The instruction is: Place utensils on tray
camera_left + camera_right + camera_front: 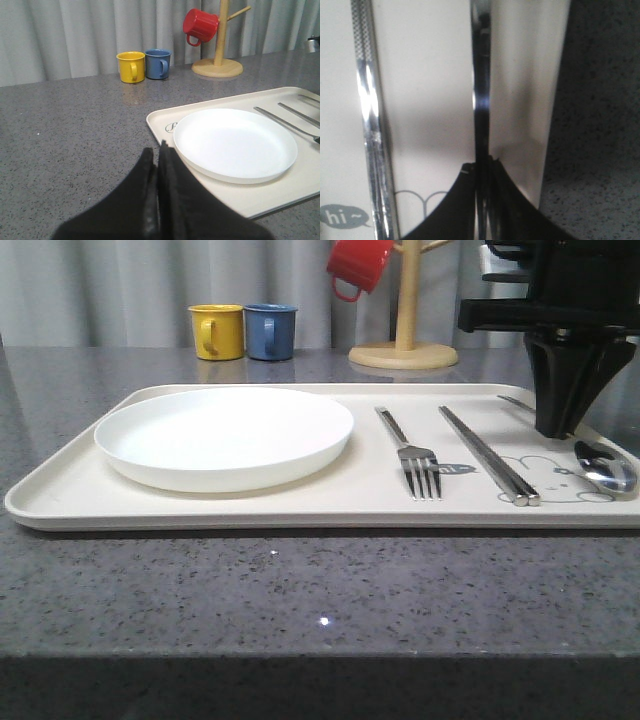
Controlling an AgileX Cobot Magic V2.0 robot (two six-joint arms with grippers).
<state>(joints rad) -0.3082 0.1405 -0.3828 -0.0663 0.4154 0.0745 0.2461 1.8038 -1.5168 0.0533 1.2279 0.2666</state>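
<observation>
My right gripper releases the spoon [607, 472] next. The spoon rests on the cream tray beside the chopsticks, inside the tray's rim, so it would lie in place.
The cream tray [60, 480] lies across the table. A silver fork [415, 462] and a pair of chopsticks [488, 455] rest on its right half. The spoon [607, 472] lies by the tray's right rim, bowl toward the front. My right gripper [560, 425] stands over its handle. In the right wrist view the spoon handle [481, 100] runs between the fingers of the right gripper [482, 167], which are shut on it, with the chopsticks [370, 125] alongside. My left gripper [157, 150] is shut and empty, over the table at the tray's [160, 120] left end.
A round white plate [225, 435] fills the tray's left half. Behind the tray stand a yellow mug [217, 331], a blue mug [270, 331] and a wooden mug tree [405, 340] with a red mug [358, 264] hanging on it. A curtain closes off the back.
</observation>
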